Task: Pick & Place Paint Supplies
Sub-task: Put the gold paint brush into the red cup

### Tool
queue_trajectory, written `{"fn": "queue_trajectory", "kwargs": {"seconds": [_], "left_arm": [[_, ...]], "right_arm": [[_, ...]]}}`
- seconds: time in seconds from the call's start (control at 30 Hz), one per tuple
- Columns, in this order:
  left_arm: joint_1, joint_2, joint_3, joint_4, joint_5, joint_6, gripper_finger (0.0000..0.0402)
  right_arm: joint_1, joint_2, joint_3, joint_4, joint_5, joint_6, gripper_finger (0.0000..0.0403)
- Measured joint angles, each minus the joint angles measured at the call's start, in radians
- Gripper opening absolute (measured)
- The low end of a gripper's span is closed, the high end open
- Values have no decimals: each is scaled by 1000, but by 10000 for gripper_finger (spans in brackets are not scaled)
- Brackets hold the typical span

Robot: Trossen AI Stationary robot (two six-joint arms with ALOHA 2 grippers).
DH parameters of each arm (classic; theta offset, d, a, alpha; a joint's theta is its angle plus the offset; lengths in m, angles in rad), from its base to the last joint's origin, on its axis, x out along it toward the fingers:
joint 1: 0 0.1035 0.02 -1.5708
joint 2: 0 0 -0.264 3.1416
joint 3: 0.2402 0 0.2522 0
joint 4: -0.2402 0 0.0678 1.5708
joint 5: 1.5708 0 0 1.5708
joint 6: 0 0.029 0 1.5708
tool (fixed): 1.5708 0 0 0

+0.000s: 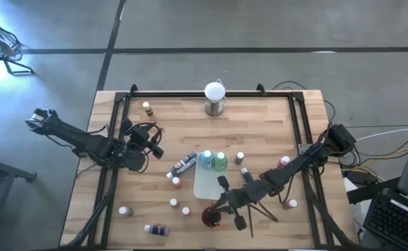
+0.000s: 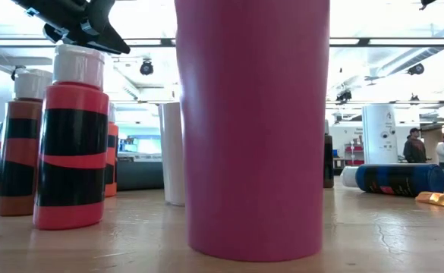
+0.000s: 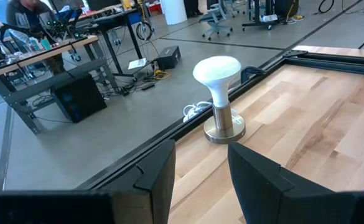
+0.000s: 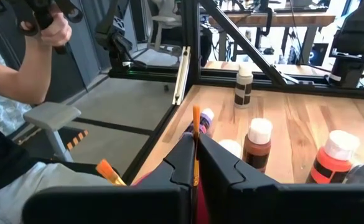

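My right gripper is ready to open: its fingers hold the brush [image 4: 196,118] low over the dark red cup [image 4: 201,206], so the brush would fall inside.
My right gripper [image 1: 223,207] hovers by the dark red cup [image 1: 210,217] near the table's front edge, shut on a thin orange brush [image 4: 195,127]. The cup fills the middle of the low view [image 2: 252,129]. A teal bottle [image 1: 206,159] and a green bottle [image 1: 221,162] stand at the far end of the white tray [image 1: 205,185]. Other white-capped paint bottles stand around it: a brown one [image 4: 256,146], a red one [image 4: 331,160] and a purple one [image 4: 206,117]. My left gripper [image 3: 200,180] waits open at the table's left, with nothing between its fingers. My right gripper pinches the orange brush's thin handle [image 4: 195,140] between its two shut fingers. The fingers point about level and lie across the handle, which stands up past them. The brush's lower part is hidden by the fingers, with the cup's pink rim [image 4: 197,205] right below.
A white globe on a metal base [image 1: 215,97] stands at the far edge. A dark blue bottle [image 1: 184,164] lies left of the tray, and more bottles [image 1: 156,229] are near the front. An orange brush tip [image 4: 110,171] shows nearby. A person's arm [image 4: 20,68] is beyond the table.
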Motion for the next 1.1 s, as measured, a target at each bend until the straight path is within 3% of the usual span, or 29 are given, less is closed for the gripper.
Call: {"fn": "queue_trajectory", "kwargs": {"seconds": [0.47, 0.83, 1.0, 1.1], "left_arm": [[0, 0, 0, 0, 11, 0, 153], [0, 0, 0, -3, 24, 4, 154], [0, 0, 0, -4, 24, 5, 154], [0, 0, 0, -3, 24, 20, 154]], "right_arm": [[-3, 0, -1, -51, 22, 33, 58], [-4, -27, 12, -82, 23, 37, 120], [-3, -143, 84, -415, 35, 169, 143], [3, -199, 148, -684, 112, 261, 151]]}}
